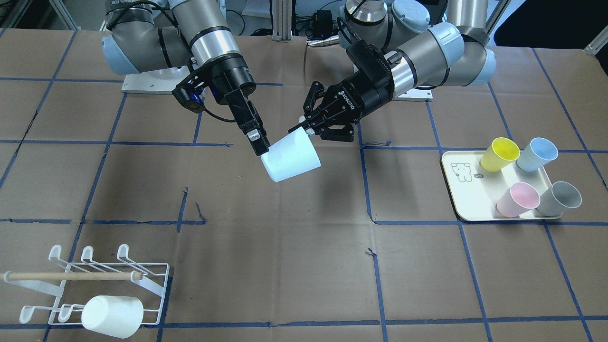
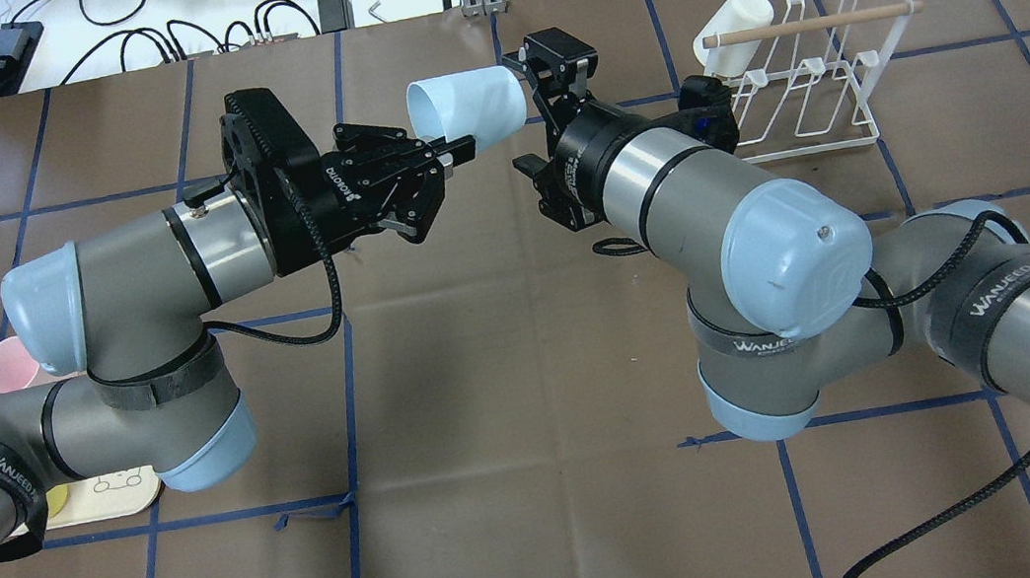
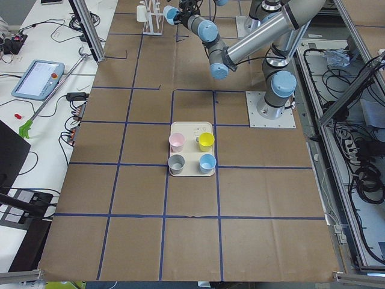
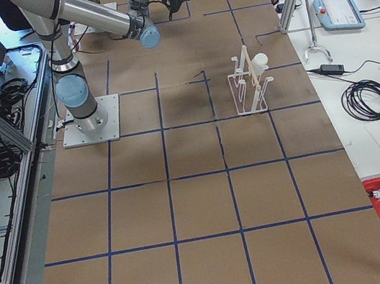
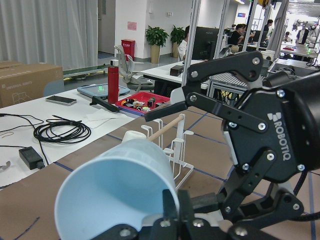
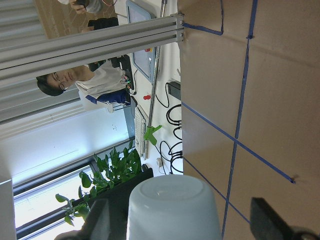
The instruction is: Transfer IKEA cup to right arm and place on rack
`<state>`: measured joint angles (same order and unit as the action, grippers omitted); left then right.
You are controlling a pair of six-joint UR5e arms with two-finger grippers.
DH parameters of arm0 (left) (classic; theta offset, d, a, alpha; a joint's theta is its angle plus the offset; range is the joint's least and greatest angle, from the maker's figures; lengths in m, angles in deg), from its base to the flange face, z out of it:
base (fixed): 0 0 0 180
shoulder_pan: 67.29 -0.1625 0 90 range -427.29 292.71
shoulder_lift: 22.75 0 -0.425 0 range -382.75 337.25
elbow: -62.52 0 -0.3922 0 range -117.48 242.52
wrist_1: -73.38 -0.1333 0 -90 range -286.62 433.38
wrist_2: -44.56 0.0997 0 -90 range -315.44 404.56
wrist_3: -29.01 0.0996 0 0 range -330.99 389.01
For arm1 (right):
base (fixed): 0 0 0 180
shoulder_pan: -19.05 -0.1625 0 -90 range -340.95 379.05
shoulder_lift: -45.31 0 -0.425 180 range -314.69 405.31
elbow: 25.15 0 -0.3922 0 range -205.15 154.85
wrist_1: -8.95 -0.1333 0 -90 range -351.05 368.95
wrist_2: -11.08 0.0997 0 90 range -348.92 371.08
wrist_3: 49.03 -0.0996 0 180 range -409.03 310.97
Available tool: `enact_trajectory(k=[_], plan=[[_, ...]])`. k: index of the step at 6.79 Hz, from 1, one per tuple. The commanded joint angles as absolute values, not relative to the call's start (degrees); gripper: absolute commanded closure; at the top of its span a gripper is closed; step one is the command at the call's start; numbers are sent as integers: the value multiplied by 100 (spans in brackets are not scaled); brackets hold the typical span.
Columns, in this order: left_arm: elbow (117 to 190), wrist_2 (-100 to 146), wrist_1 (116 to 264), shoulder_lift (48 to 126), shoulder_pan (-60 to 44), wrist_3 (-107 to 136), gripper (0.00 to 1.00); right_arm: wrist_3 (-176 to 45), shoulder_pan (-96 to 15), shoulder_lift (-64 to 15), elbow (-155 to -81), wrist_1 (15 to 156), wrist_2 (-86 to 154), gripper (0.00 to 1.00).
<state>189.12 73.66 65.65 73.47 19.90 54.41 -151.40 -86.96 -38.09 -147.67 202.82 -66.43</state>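
My right gripper is going to grab the cup by its closed base end point(image 1: 273, 163) next. Then it can place the pale blue cup on the rack point(image 1: 142, 280).
A pale blue cup point(image 2: 466, 108) is held sideways in the air above the table's middle, mouth toward the left arm. My left gripper point(image 2: 460, 147) is shut on the cup's rim wall, as the left wrist view point(image 5: 172, 215) shows. My right gripper point(image 2: 533, 107) is open, with its fingers on either side of the cup's base point(image 6: 172, 205); a gap shows between the cup and each finger. The white wire rack point(image 1: 142, 280) with a wooden dowel stands at the table's edge on the right arm's side and holds one white cup point(image 1: 111, 316).
A cream tray point(image 1: 463, 190) on the left arm's side holds yellow point(image 1: 498, 154), blue point(image 1: 536, 154), pink point(image 1: 517, 199) and grey point(image 1: 560, 199) cups. Brown paper with blue tape lines covers the table. The rack also shows in the overhead view point(image 2: 807, 91).
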Motion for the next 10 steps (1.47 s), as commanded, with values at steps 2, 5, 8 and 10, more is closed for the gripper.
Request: enact_trajectory(k=[2,5,8,10], plan=[[18908,7365,6565,7340,1990,5380,97,-15221,-8765,-3722,-14504,20037,-6644,0],[18908,7365,6565,7358,1981,5380,96,-15221,-8834,-3529,-14381,20046,-6635,0],[18908,7365,6565,7367,1981,5380,95,-15221,-8896,-3484,-14363,20055,-6635,0],[18908,7365,6565,7367,1981,5380,95,-15213,-8896,-3475,-14363,20055,-6635,5]])
